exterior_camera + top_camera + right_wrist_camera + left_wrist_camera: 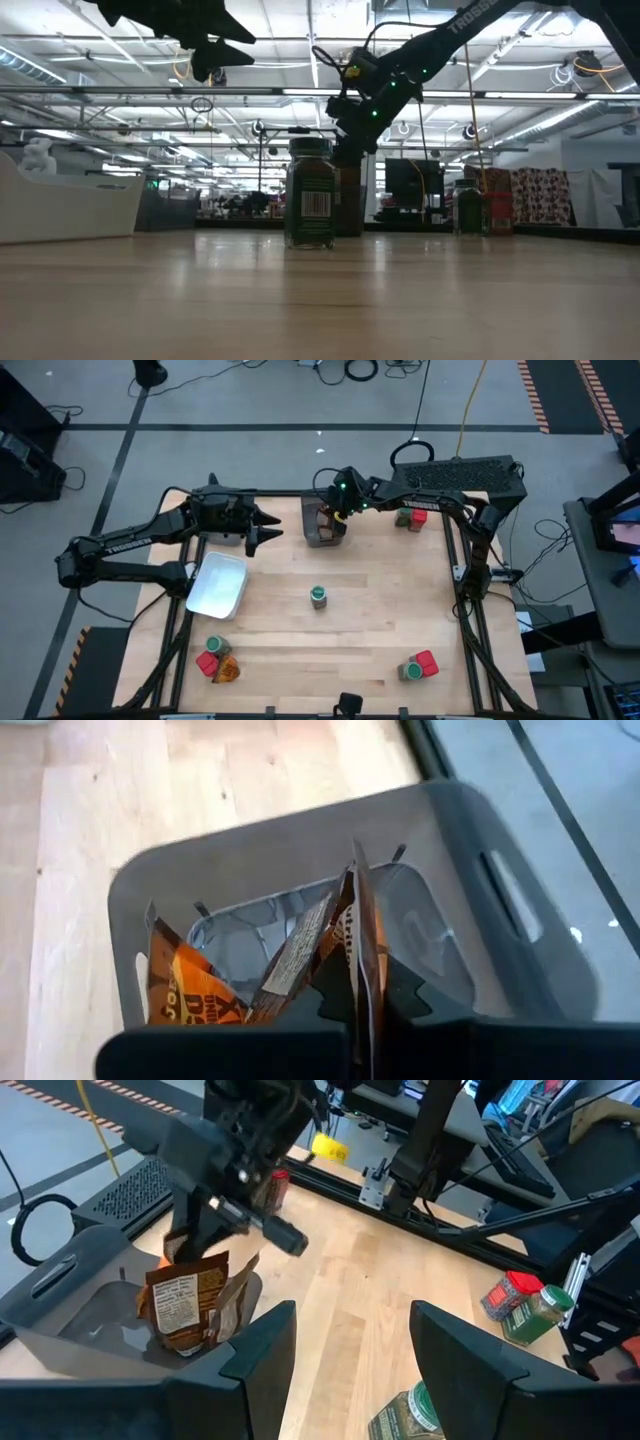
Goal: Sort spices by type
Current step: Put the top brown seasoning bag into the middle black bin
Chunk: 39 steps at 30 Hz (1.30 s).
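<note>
I need to release the brown-orange packet from my right gripper, because the brown-orange packet (345, 935) is standing inside the dark grey bin's rim next to the leaning packet.
My right gripper (337, 512) reaches down into a dark grey bin (318, 536) at the table's far middle and is shut on a brown-orange packet (345, 935). A second packet (170, 985) leans inside the same bin. My left gripper (268, 532) hangs open above the table just left of the bin, touching nothing. A green-lidded jar (318, 596) stands upright at mid-table. More spices stand in groups: a jar (213, 646), red container (206, 664) and packet (227, 672) near left; a red container (426, 660) and jar (412, 672) near right. My right gripper pinches the packet's upper edge (358, 982) between its two fingers (405, 1002), coming from above and pointing down into the bin. The packet stands on edge below the fingers, inside the bin's walls; whether its lower end rests on the bin floor I cannot tell.
A white rectangular tray (220, 584) lies near the table's left edge, below my left arm. A jar and a red container (411, 517) stand at the far right, by the right arm's base. Bare wood lies around the middle jar.
</note>
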Each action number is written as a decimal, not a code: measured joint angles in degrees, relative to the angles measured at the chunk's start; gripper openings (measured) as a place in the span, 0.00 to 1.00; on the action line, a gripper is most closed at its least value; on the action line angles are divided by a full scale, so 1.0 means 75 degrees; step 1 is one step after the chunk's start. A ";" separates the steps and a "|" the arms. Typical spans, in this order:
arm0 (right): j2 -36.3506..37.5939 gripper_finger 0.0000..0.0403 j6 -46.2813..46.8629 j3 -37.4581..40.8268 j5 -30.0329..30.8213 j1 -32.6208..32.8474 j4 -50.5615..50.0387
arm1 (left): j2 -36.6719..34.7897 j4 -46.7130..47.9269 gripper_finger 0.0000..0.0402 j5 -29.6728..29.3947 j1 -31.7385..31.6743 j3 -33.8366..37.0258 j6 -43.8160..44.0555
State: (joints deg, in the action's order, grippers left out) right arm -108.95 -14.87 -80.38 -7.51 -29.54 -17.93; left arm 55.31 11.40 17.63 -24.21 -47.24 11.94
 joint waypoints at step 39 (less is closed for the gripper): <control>-0.0082 0.20 -0.0114 0.0000 -0.0006 0.0023 0.0061 | 0.0000 -0.0023 0.50 -0.0003 0.0050 -0.0003 0.0157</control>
State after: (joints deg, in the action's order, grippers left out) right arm -109.56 -15.73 -80.38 -7.55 -29.36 -17.47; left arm 55.31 11.22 17.61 -23.83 -47.27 13.13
